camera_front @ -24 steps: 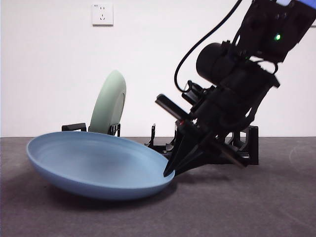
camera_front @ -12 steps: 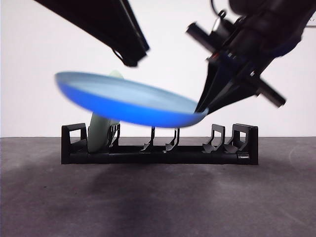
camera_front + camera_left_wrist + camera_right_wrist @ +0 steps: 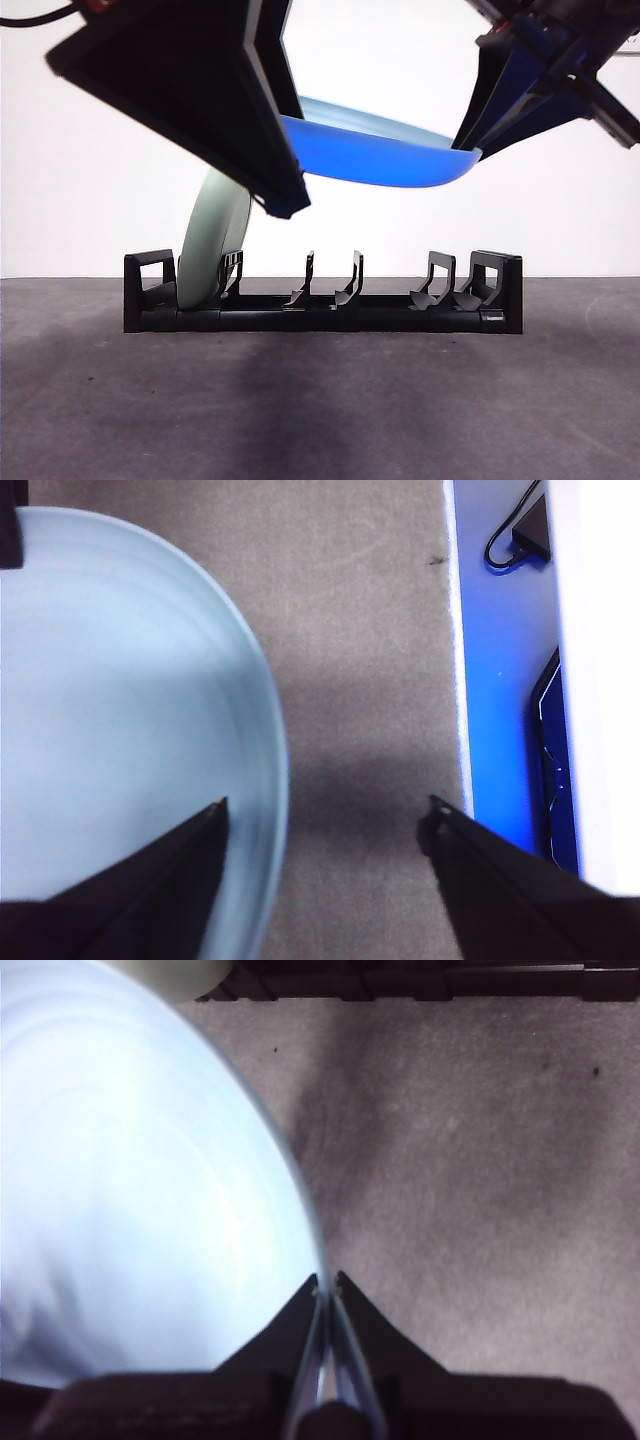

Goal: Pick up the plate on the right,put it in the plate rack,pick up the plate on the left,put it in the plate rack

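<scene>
Next, my left gripper grabs the blue plate (image 3: 380,150) by its free rim opposite my right gripper, whose fingers already cover the plate's other rim.
My right gripper (image 3: 328,1282) is shut on the rim of the blue plate (image 3: 130,1180) and holds it high above the table. In the front view the blue plate (image 3: 380,150) hangs almost level above the plate rack (image 3: 320,305), pinched at its right edge by the right gripper (image 3: 470,142). My left gripper (image 3: 327,810) is open; one jaw lies over the blue plate (image 3: 110,710), whose rim sits between the jaws. In the front view the left gripper (image 3: 280,200) looms large and dark over the plate's left part. A pale green plate (image 3: 212,240) stands upright in the rack's left slot.
The rack's middle and right dividers (image 3: 350,280) hold nothing. Grey table (image 3: 320,410) lies open in front of the rack. The left wrist view shows the table's edge (image 3: 455,680) with a blue surface and a cable beyond.
The right gripper has lifted the blue plate off the table to well above the rack. The left arm has come down and closer, over the plate's left side.
</scene>
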Controlling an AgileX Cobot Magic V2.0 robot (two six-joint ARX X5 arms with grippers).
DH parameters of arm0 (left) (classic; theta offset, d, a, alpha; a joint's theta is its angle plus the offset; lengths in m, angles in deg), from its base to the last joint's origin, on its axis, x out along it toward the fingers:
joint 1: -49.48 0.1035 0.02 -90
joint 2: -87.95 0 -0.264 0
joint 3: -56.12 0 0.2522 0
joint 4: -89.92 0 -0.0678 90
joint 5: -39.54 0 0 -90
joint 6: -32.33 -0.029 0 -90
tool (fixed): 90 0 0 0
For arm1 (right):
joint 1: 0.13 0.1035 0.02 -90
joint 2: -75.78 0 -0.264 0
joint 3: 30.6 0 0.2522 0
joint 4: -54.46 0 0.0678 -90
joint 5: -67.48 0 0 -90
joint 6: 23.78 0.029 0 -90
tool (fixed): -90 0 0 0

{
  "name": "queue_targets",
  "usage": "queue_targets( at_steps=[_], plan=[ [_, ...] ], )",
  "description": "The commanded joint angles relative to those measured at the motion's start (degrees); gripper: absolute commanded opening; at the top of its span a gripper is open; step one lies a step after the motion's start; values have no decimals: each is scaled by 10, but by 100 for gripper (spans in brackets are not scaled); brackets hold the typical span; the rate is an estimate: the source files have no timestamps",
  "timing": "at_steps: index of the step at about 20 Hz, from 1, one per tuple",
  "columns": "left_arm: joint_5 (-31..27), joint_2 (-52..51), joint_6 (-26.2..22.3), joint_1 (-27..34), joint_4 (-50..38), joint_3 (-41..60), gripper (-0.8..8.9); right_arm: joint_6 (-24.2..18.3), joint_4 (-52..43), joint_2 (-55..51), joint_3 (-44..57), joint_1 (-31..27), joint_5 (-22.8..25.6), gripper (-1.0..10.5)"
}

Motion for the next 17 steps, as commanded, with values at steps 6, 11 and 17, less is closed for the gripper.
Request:
queue_targets(
  at_steps=[6,11,17],
  plan=[
    [-1,1,-5,1,0,3,-8,-11,21,-35,-1,0,-3,-16],
    [-1,1,-5,1,0,3,-8,-15,26,-54,-1,0,-3,-13],
    [0,1,-4,1,-30,3,-8,-15,-17,-97,-3,-21,-2,538]
  ],
)
